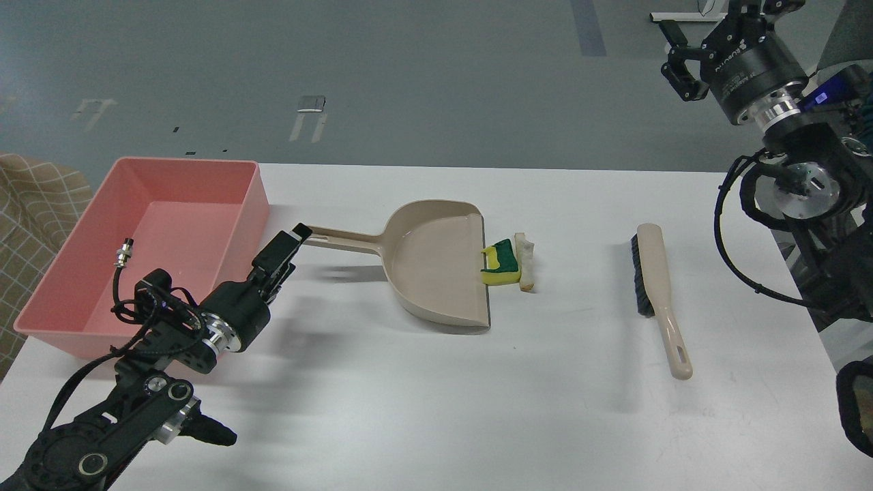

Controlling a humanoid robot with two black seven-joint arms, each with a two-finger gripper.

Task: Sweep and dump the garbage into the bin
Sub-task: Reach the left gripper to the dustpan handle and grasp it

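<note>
The dustpan should be gripped next by its long handle (344, 241) with my left gripper, so it can catch the swept garbage (507, 262).
The garbage lies at the mouth of a beige dustpan (436, 262) in the middle of the white table: a yellow sponge piece with a green layer (500, 264) and, touching its right side, a whitish strip (524, 262). The pink bin (170, 252) stands at the left, with nothing in it. My left gripper (292, 249) is low over the table between the bin and the dustpan, open, its upper fingertip (300, 233) covering the end of the dustpan's handle. My right gripper (676, 58) is open and empty, high at the top right, far from the table.
A beige hand brush with dark bristles (658, 293) lies on the table to the right of the garbage. A checked cloth (34, 198) shows at the left edge beyond the bin. The table's far edge runs just behind the bin and dustpan.
</note>
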